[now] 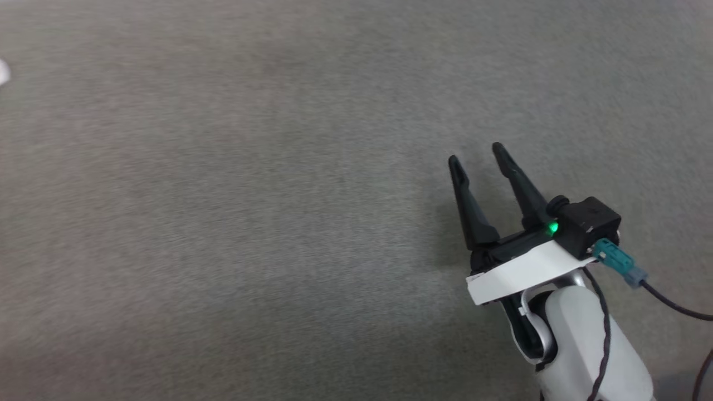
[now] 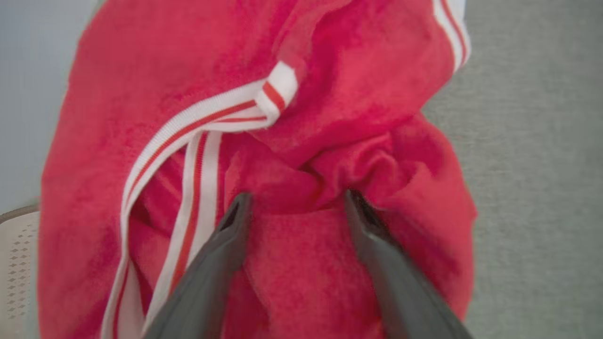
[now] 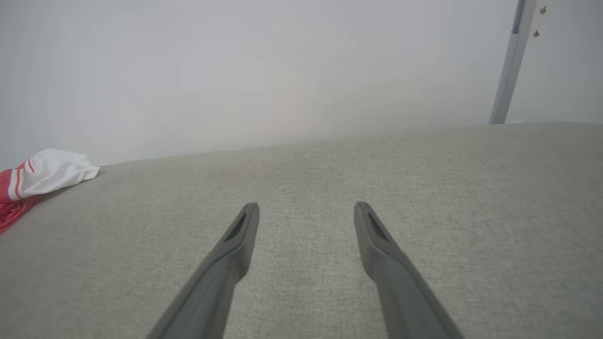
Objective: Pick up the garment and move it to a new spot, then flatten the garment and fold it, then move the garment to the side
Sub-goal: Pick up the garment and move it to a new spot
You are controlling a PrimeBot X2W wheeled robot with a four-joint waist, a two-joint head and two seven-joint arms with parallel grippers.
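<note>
The red cloth is bunched up into a raised fold, and the trim is slack. My left gripper should next pinch the garment by that bunched red fold (image 2: 308, 195).
The garment (image 2: 141, 94) is a crumpled red shirt with white-and-red striped trim (image 2: 198, 117), seen close up in the left wrist view. My left gripper (image 2: 297, 195) is open, its two dark fingers spread wide with the tips right at a bunched red fold; nothing is pinched. In the right wrist view the garment (image 3: 47, 172) lies far off at the left edge, a white sleeve on top of red cloth. My right gripper (image 1: 475, 155) is open and empty over the bare grey surface, also seen from its own wrist (image 3: 306, 207).
A wide grey fabric surface (image 1: 250, 223) spreads under both arms. A pale wall (image 3: 282, 70) rises behind it, with a grey post (image 3: 511, 61) at the far right. A white perforated object (image 2: 16, 263) sits beside the garment. A dark cable (image 1: 674, 306) trails from my right wrist.
</note>
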